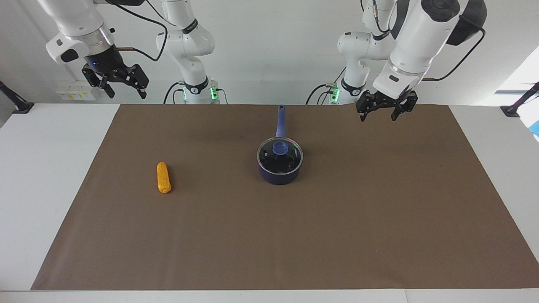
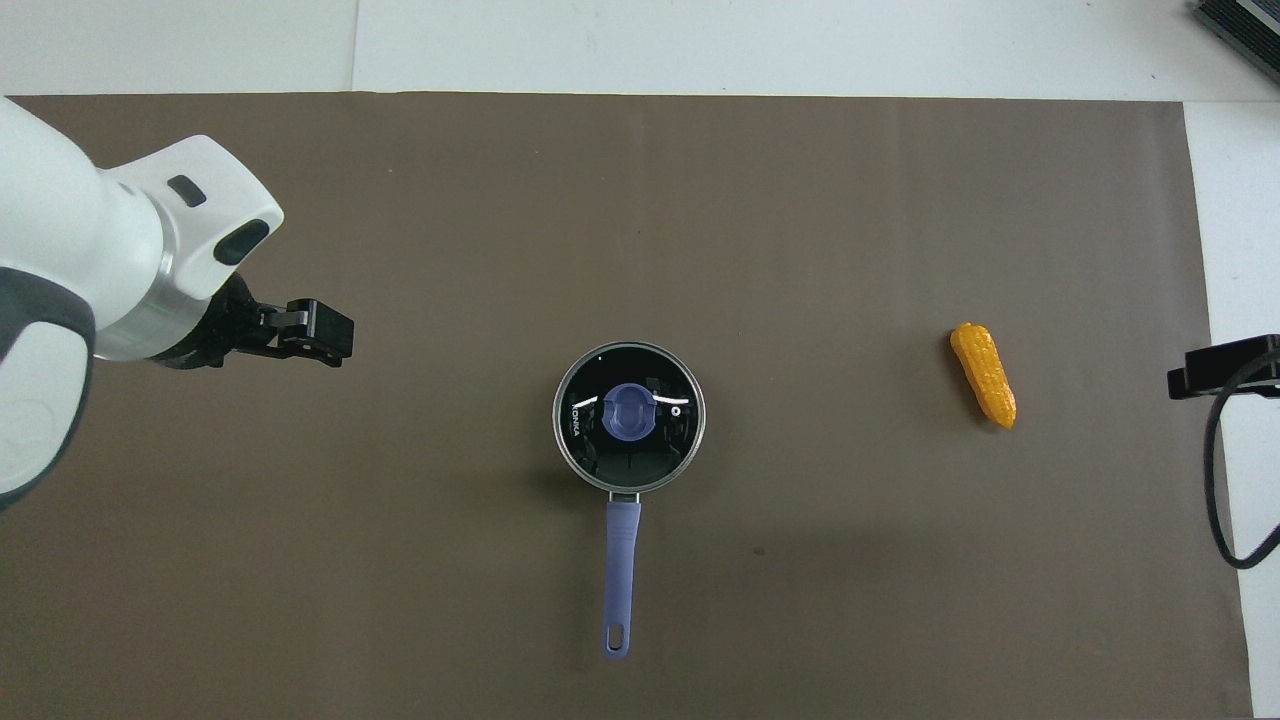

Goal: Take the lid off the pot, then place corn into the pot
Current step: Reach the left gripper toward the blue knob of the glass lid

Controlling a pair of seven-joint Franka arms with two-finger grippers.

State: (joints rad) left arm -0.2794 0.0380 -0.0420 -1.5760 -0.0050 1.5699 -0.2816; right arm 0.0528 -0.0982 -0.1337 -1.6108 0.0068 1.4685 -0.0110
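Observation:
I will grab the glass lid by its blue knob [image 2: 629, 414] with my left gripper next. That will uncover the pot for the corn [image 2: 984, 373].
The dark blue pot [image 1: 278, 178] stands mid-mat with its long handle [image 2: 621, 565] pointing toward the robots. The glass lid [image 1: 290, 160] with its blue knob [image 2: 629, 414] sits on the pot. The orange-yellow corn [image 1: 164, 177] lies on the mat toward the right arm's end and also shows in the overhead view [image 2: 984, 375]. My left gripper [image 1: 379, 118] hangs open and empty in the air over the mat toward the left arm's end [image 2: 318, 331]. My right gripper [image 1: 127, 95] hangs open and empty, high near the mat's edge at the right arm's end [image 2: 1222, 368].
A brown mat [image 1: 269, 244] covers most of the white table [image 1: 38, 189]. A black cable [image 2: 1225, 500] loops below the right gripper in the overhead view.

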